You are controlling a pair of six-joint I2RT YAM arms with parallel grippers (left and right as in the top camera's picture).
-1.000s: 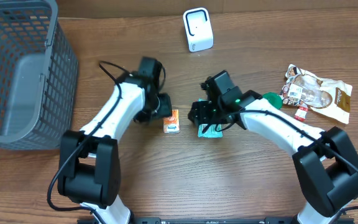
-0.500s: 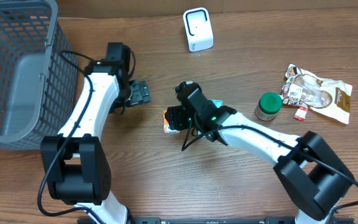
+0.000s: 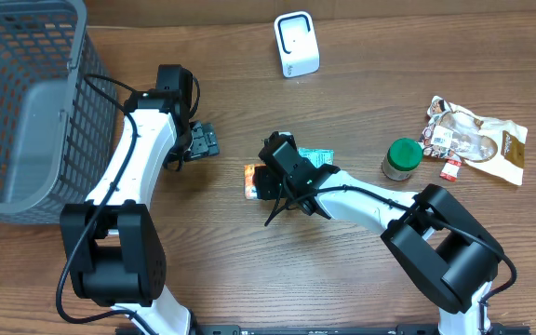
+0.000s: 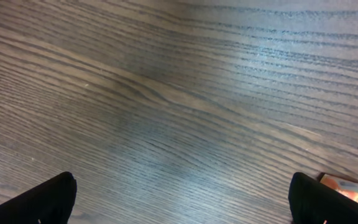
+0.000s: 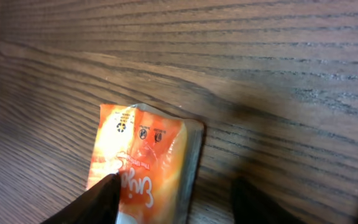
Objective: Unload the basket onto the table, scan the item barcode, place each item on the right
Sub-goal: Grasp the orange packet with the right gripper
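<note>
My fingers reach down on both sides of the orange packet's silvery edge (image 5: 192,152), with one finger at the packet's printed side (image 5: 143,162). My right gripper needs to close on it.
A small orange packet (image 3: 250,180) lies flat on the wooden table (image 3: 249,270) near the middle. My right gripper (image 3: 266,179) hangs low over it, open. In the right wrist view the orange packet (image 5: 145,158) lies between the fingers of my right gripper (image 5: 178,186). The left fingertip (image 5: 101,199) is at the packet's edge, and the right one stands apart from it. My left gripper (image 3: 203,141) is open and empty, to the packet's left. The left wrist view shows my left gripper (image 4: 185,199) over bare wood, with a corner of the packet (image 4: 352,186). The white scanner (image 3: 296,44) stands at the back.
A teal packet (image 3: 317,156) lies just behind the right arm. A green-lidded jar (image 3: 402,158), a snack bag (image 3: 477,135) and a small red item (image 3: 450,169) sit at the right. A grey basket (image 3: 26,102) fills the left side.
My left gripper opened and drew back left from the orange packet. The right gripper left the teal packet, moved left over the orange one, and its jaws narrowed.
</note>
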